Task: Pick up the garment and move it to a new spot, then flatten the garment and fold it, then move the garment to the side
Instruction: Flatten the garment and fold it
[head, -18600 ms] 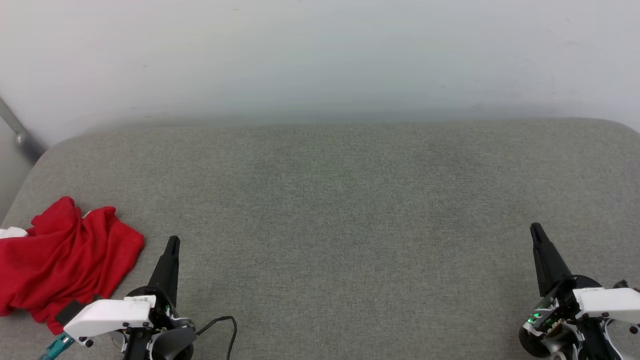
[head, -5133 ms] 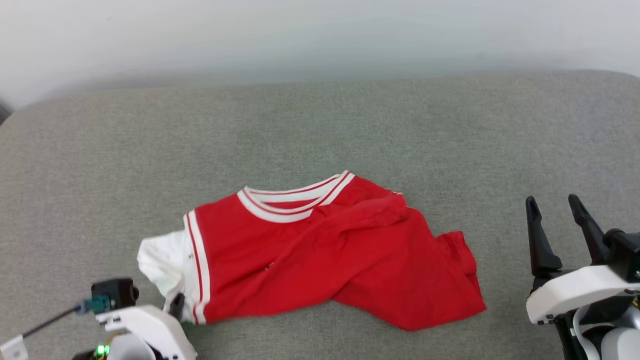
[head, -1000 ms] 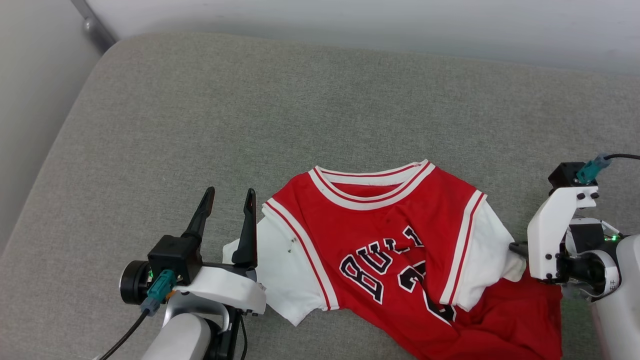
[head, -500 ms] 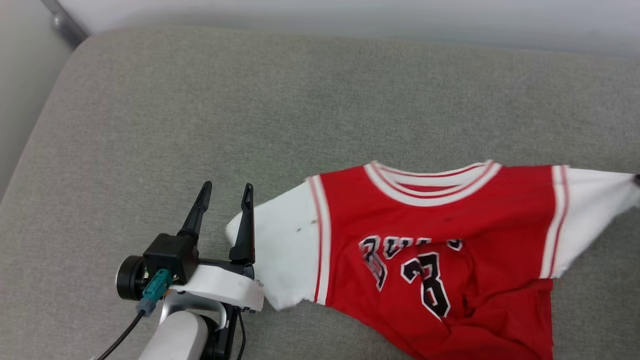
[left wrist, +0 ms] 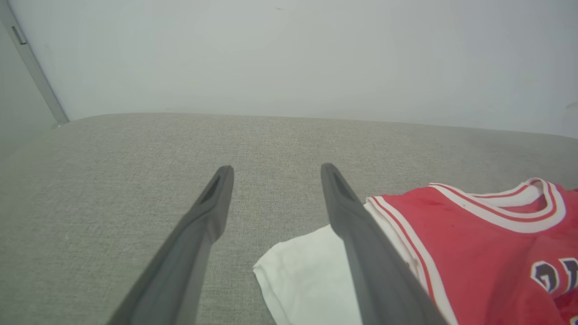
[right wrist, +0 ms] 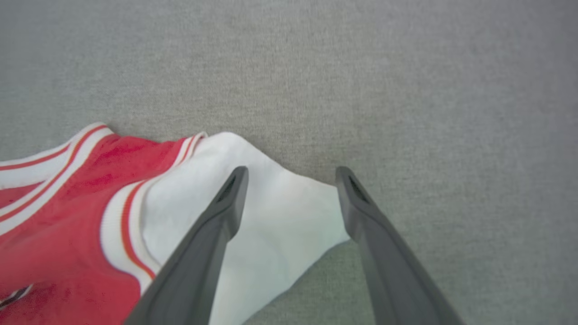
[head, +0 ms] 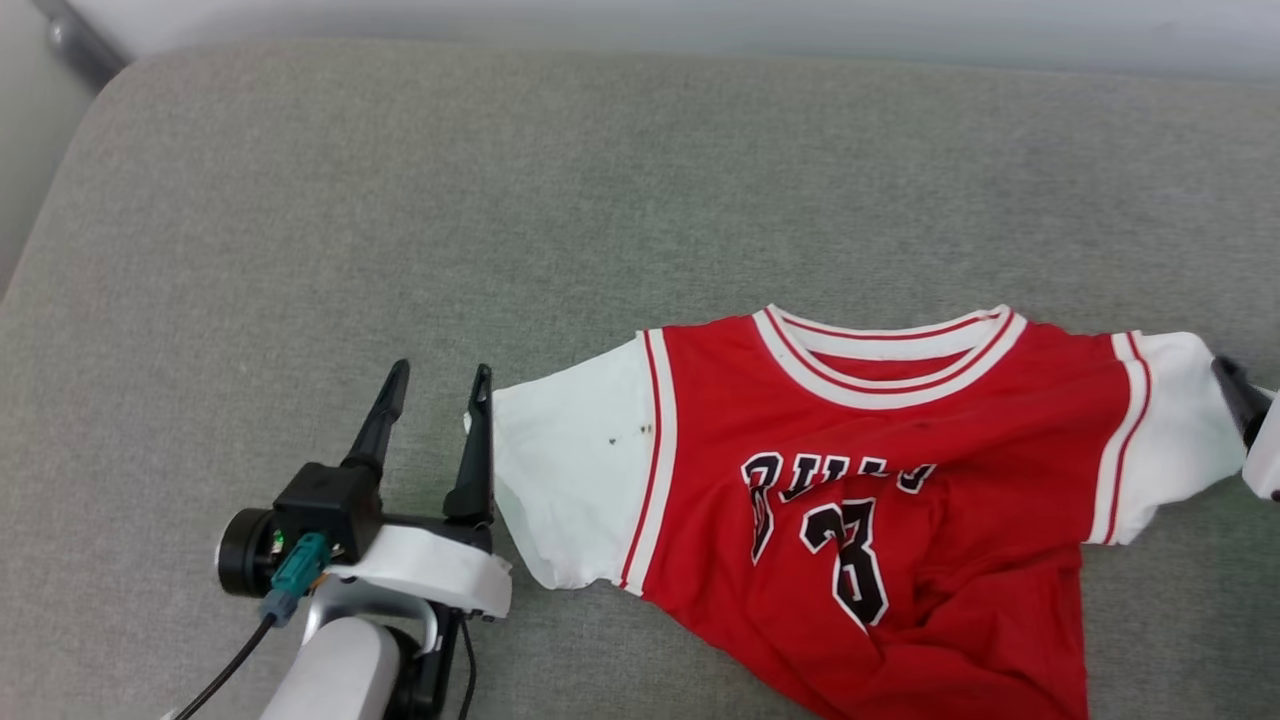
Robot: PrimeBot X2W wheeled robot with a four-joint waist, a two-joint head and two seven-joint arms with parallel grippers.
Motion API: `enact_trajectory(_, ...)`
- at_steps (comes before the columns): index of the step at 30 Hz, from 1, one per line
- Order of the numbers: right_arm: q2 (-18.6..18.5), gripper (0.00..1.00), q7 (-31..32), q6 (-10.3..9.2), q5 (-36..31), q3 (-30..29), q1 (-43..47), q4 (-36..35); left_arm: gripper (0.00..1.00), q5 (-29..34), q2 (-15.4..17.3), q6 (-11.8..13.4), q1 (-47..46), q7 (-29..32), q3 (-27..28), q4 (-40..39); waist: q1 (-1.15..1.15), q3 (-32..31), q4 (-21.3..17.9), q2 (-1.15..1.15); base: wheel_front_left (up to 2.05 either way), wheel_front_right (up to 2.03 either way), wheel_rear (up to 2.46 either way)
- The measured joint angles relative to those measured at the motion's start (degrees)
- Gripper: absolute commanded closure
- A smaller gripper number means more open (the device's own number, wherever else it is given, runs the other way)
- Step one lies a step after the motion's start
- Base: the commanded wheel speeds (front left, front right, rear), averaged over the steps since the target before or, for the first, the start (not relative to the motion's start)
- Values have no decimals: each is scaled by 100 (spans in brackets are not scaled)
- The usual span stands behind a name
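The white sleeve [head: 570, 462] is lying spread flat on the cushion. My left gripper should now pinch the sleeve by its outer hem [head: 499, 462], where the cloth ends.
The garment [head: 860, 480], a red jersey with white sleeves and a black number 23, lies face up on the grey cushion, its lower hem bunched at the bottom right. My left gripper [head: 435, 385] stands open just left of the left white sleeve [left wrist: 307, 275], its right finger at the sleeve's edge. My right gripper [right wrist: 291, 174] is open above the right white sleeve [right wrist: 271, 216], which lies on the cushion between and below its fingers. One dark fingertip [head: 1232, 385] of it shows at the head view's right edge.
A grey fabric cushion [head: 500, 200] spreads far behind and left of the jersey. A pale wall [left wrist: 289, 54] rises behind it, with a metal bar [head: 75, 45] at the top left corner.
The right sleeve was pulled out to the right and now lies flatter. My right gripper has opened and released it. The head camera has shifted too.
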Motion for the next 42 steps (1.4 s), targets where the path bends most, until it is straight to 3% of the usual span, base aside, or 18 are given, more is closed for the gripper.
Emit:
enact_trajectory(7, -108, 0, -2153, 0, -174, 344, 322, -343, 0, -9, 136, 81, 272, -1, 177, 42, 0, -380, -192, 0, 0, 0, 0)
enact_trajectory(11, 71, 0, -3033, 0, -243, 539, 834, -726, 0, -73, 238, 151, 486, 36, 272, 70, -1, -709, -293, 0, 0, 0, 0)
enact_trajectory(18, 553, 0, -3607, 0, -304, 895, 1870, -1603, 0, -189, 439, 257, 828, 218, 411, -56, -1, -1215, -530, 0, 0, 0, 0)
enact_trajectory(24, 1000, 0, -3586, 0, -350, 1079, 2702, -2260, 0, -358, 642, 243, 1023, 649, 488, -40, -1, -1505, -728, 0, 0, 0, 0)
enact_trajectory(27, 1104, 0, -3496, 0, -347, 1090, 3002, -2484, 0, -566, 761, 55, 1005, 1139, 450, 32, -2, -1585, -828, 0, 0, 0, 0)
enact_trajectory(31, 1193, 0, -3395, 0, -339, 1174, 3121, -2649, 0, -858, 1125, -388, 559, 2036, 374, 196, -1, -1557, -978, 0, 0, 0, 0)
enact_trajectory(37, 1236, 0, -3445, 0, -323, 1343, 3049, -2750, 0, -1350, 1569, -939, -264, 3817, 141, 527, -1, -1282, -1182, 0, 0, 0, 0)
enact_trajectory(42, 1272, 0, -3499, 0, -286, 1504, 2885, -2702, 0, -1630, 1828, -1168, -674, 5048, -123, 912, -1, -964, -1368, 0, 0, 0, 0)
